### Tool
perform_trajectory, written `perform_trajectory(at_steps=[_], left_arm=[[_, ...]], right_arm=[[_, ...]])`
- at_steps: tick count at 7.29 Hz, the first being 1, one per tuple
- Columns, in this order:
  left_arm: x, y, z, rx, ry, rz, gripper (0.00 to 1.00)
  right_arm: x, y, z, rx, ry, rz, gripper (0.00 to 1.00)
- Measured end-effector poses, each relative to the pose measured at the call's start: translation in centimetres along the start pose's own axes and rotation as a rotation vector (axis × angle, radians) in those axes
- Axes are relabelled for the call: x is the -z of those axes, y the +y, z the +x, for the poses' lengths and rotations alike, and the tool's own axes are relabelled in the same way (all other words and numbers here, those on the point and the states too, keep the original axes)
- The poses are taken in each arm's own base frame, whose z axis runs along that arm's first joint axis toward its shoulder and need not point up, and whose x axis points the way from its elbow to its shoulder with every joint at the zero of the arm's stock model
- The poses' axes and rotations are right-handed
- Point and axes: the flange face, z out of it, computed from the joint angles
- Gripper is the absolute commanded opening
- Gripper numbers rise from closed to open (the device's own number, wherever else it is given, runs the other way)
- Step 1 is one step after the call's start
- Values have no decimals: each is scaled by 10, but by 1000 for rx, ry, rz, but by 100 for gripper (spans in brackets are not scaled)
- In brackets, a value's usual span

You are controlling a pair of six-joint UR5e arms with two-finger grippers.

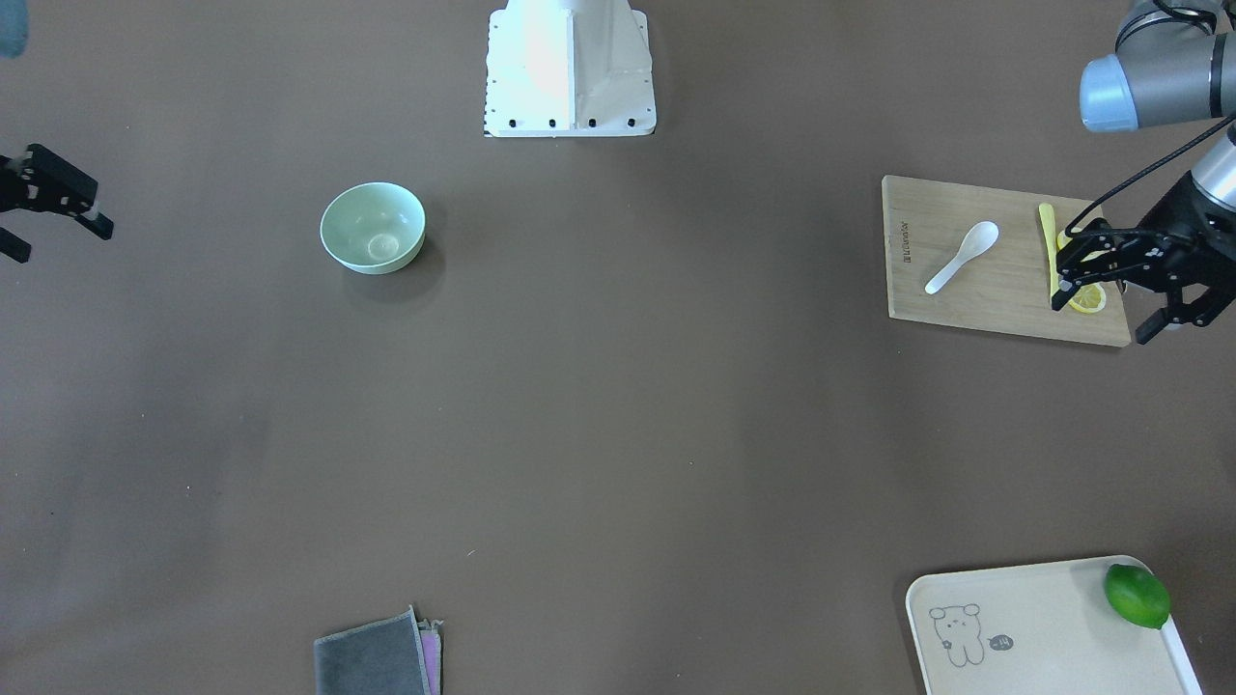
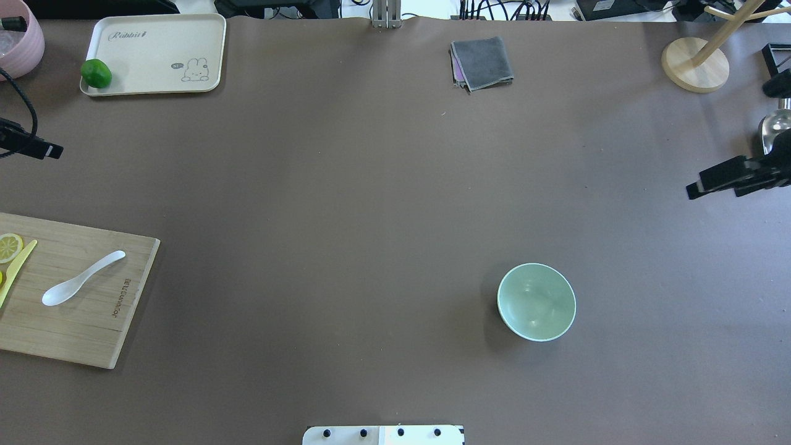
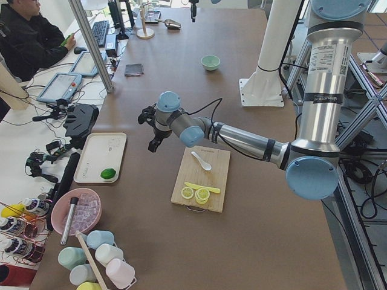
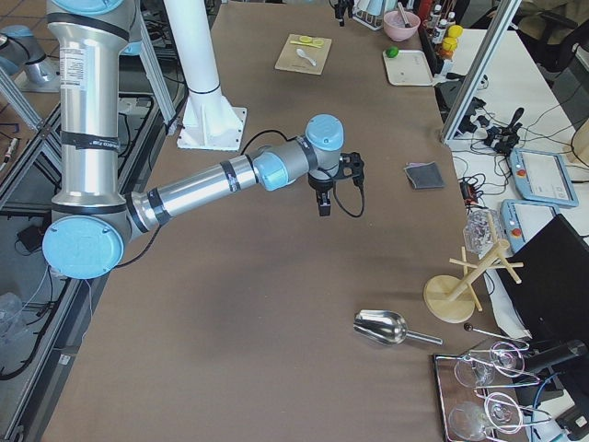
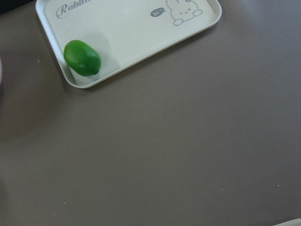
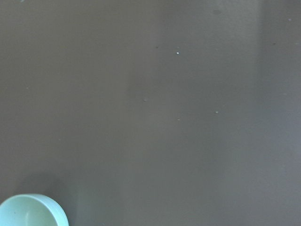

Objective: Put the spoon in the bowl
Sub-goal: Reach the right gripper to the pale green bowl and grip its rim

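Note:
My right gripper grabs the bowl by its rim (image 1: 325,226) next, to bring the bowl within reach for the spoon (image 1: 961,258).
The white spoon (image 1: 961,258) lies on a wooden cutting board (image 1: 966,304) at the robot's left, scoop toward the robot; it also shows in the overhead view (image 2: 80,286). The mint-green bowl (image 1: 373,228) stands empty on the table at the robot's right, also in the overhead view (image 2: 536,301) and at the right wrist view's bottom left corner (image 6: 33,213). My left gripper (image 1: 1106,314) is open and empty, raised over the table between the board and the tray. My right gripper (image 1: 58,241) is open and empty, raised well to the side of the bowl.
A yellow knife (image 1: 1047,241) and lemon slices (image 1: 1089,299) share the board. A cream tray (image 1: 1024,627) holds a lime (image 1: 1137,596). A grey cloth (image 1: 377,656), a wooden stand (image 2: 695,62) and a metal scoop (image 2: 775,123) sit along the far and right edges.

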Motion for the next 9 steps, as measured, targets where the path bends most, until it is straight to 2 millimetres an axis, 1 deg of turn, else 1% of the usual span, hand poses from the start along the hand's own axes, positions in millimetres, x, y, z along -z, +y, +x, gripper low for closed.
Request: perform_trajectory(at_steps=[1, 2, 4, 7, 8, 9], left_arm=[[-9, 0, 16, -10, 33, -15, 98], [-16, 1, 30, -22, 66, -34, 98], [-28, 4, 49, -45, 103, -59, 98], [-31, 6, 54, -48, 109, -66, 98], [-32, 6, 54, -48, 110, -67, 98], [-32, 6, 53, -47, 110, -69, 98]], right_arm=[[-29, 12, -29, -23, -2, 9, 100], [-52, 23, -51, -50, -2, 0, 100], [-87, 46, -79, -102, 9, -38, 100], [-135, 81, -122, -93, 46, -51, 100], [-151, 93, -133, -70, 56, -58, 84], [-164, 102, -139, -54, 66, -65, 26]])
